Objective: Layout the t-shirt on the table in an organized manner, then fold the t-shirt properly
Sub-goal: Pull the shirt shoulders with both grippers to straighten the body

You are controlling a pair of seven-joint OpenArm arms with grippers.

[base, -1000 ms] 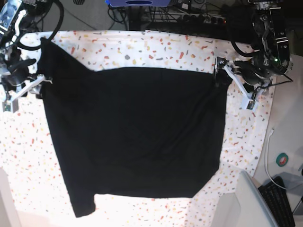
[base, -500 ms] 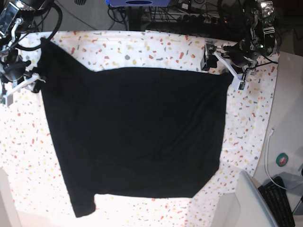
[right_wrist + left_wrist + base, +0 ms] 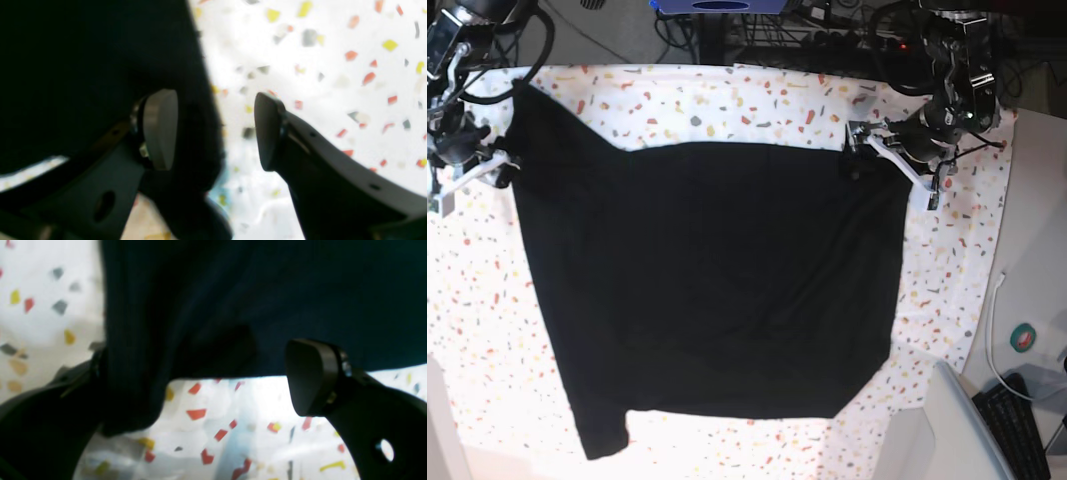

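I need to close my left gripper now. Both fingers reach down to the black t-shirt at its hem [image 3: 232,373] and the t-shirt's folded corner [image 3: 136,400] is against one finger, so they would hold the hem.
The black t-shirt [image 3: 712,285] lies spread flat on the speckled table [image 3: 747,100], with one sleeve running to the far left corner and another at the near left. My left gripper [image 3: 892,163] hovers at the shirt's far right corner. In the left wrist view it [image 3: 200,383] is open wide and the shirt's hem [image 3: 233,306] lies between the fingers, covering the left one. My right gripper [image 3: 472,180] is at the shirt's left edge. It [image 3: 213,130] is open in the right wrist view, with a fold of the shirt's edge [image 3: 100,66] hanging between the pads, unpinched.
A grey bin [image 3: 947,430], a keyboard [image 3: 1012,425], a tape roll [image 3: 1025,338] and a white cable [image 3: 995,330] sit off the table's near right. Cables and equipment crowd the far edge [image 3: 757,30].
My left gripper has swung from beyond the shirt's right edge inward over its far right corner. My right gripper has shifted slightly up along the left edge. The shirt has not moved.
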